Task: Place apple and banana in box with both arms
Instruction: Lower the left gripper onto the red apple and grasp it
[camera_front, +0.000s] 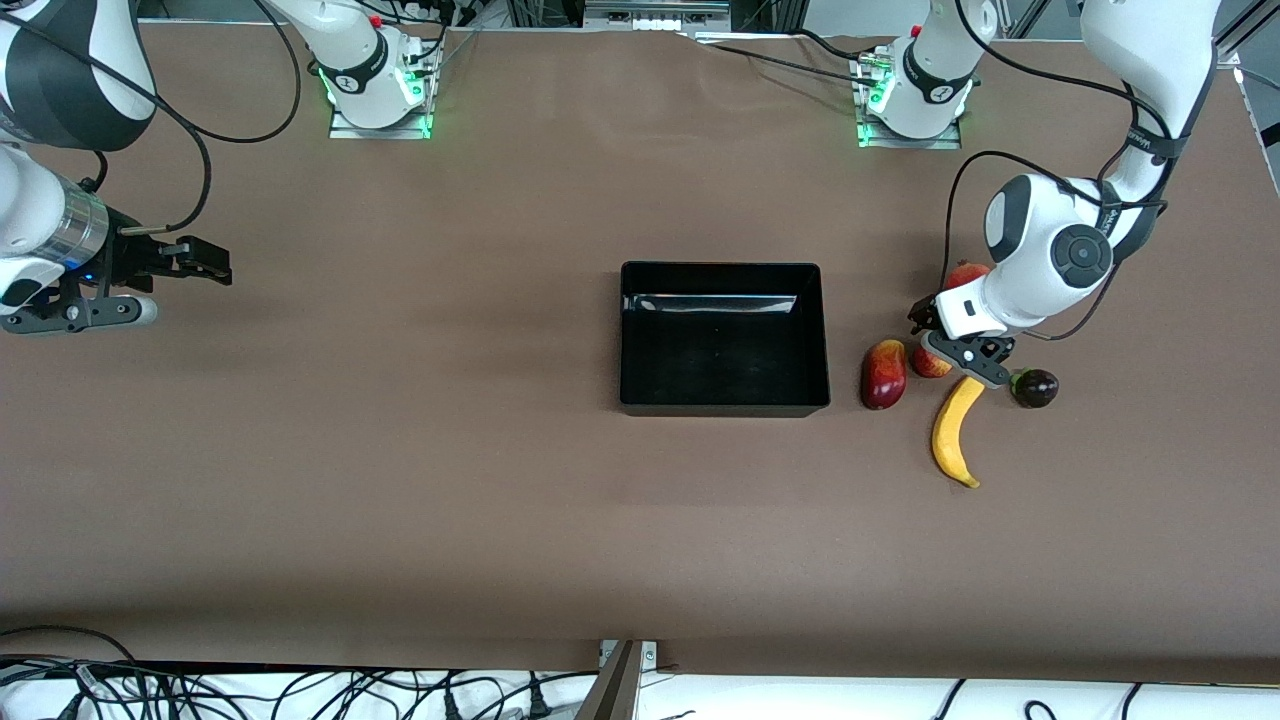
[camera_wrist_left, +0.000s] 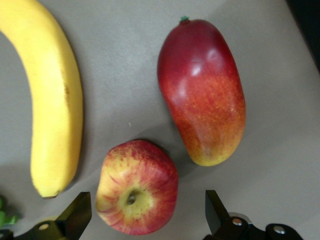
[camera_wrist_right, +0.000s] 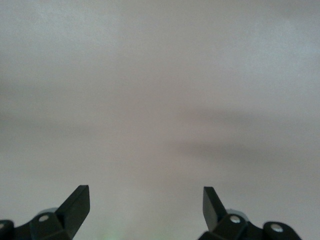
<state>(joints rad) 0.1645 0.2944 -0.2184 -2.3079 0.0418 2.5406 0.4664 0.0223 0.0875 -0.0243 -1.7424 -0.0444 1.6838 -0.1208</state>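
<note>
My left gripper takes hold of the apple by its rounded red sides next, to place the apple (camera_front: 928, 364) in the black box (camera_front: 720, 268).
The apple (camera_front: 928, 364), red with yellow patches, lies on the table between the mango and the banana. In the left wrist view the apple (camera_wrist_left: 137, 187) sits between the spread fingers, untouched. My left gripper (camera_front: 958, 356) (camera_wrist_left: 146, 212) is open and low over the apple. The yellow banana (camera_front: 955, 432) (camera_wrist_left: 52, 100) lies beside the apple, nearer to the front camera. The black box (camera_front: 720, 268) stands empty mid-table, toward the right arm's end from the fruit. My right gripper (camera_front: 200, 262) (camera_wrist_right: 146, 205) is open and empty, waiting over bare table at the right arm's end.
A red-orange mango (camera_front: 884, 373) (camera_wrist_left: 202, 92) lies between the box and the apple. A dark purple fruit (camera_front: 1035, 388) lies beside the banana's top end. A red round fruit (camera_front: 966, 273) shows partly past the left arm's wrist.
</note>
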